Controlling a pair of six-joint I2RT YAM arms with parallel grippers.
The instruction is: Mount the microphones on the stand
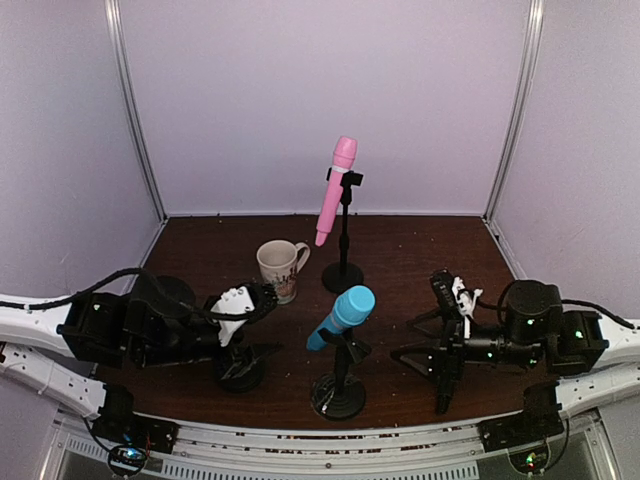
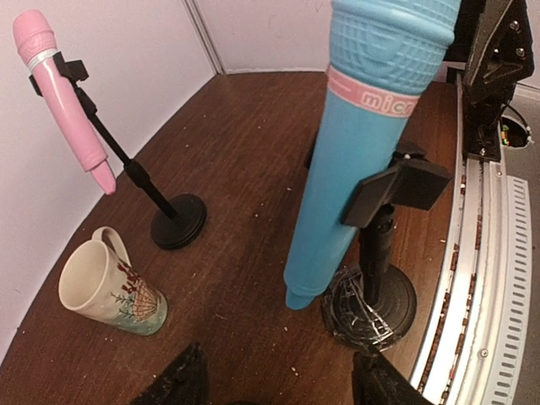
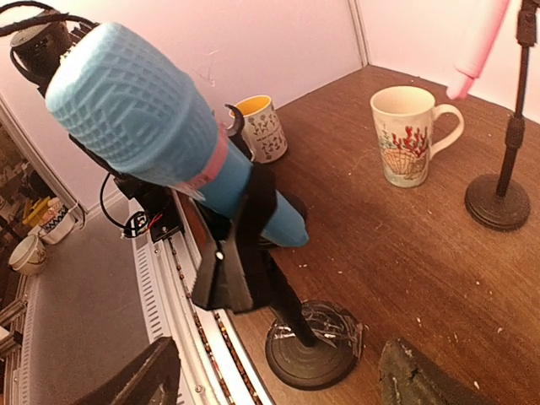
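Next, my left gripper grabs the light blue microphone's body (image 1: 331, 325) beside the pink band, to move it farther back on the table together with the stand (image 1: 354, 349) that already holds it.
The pink microphone (image 1: 336, 190) is clipped in the far stand (image 1: 343, 275); it also shows in the left wrist view (image 2: 63, 97). The light blue microphone (image 1: 340, 318) sits tilted in the clip of the near stand (image 1: 338, 395), and it shows in the left wrist view (image 2: 363, 143) and the right wrist view (image 3: 160, 135). My left gripper (image 1: 268, 322) (image 2: 278, 388) is open and empty, left of the blue microphone. My right gripper (image 1: 432, 345) (image 3: 283, 380) is open and empty, right of it. The black microphone is not in view.
A white mug with a red pattern (image 1: 282, 268) stands left of the far stand. A second mug with a yellow inside (image 3: 257, 126) shows in the right wrist view. A third black stand base (image 1: 240, 372) sits under my left arm. White booth walls close in the table.
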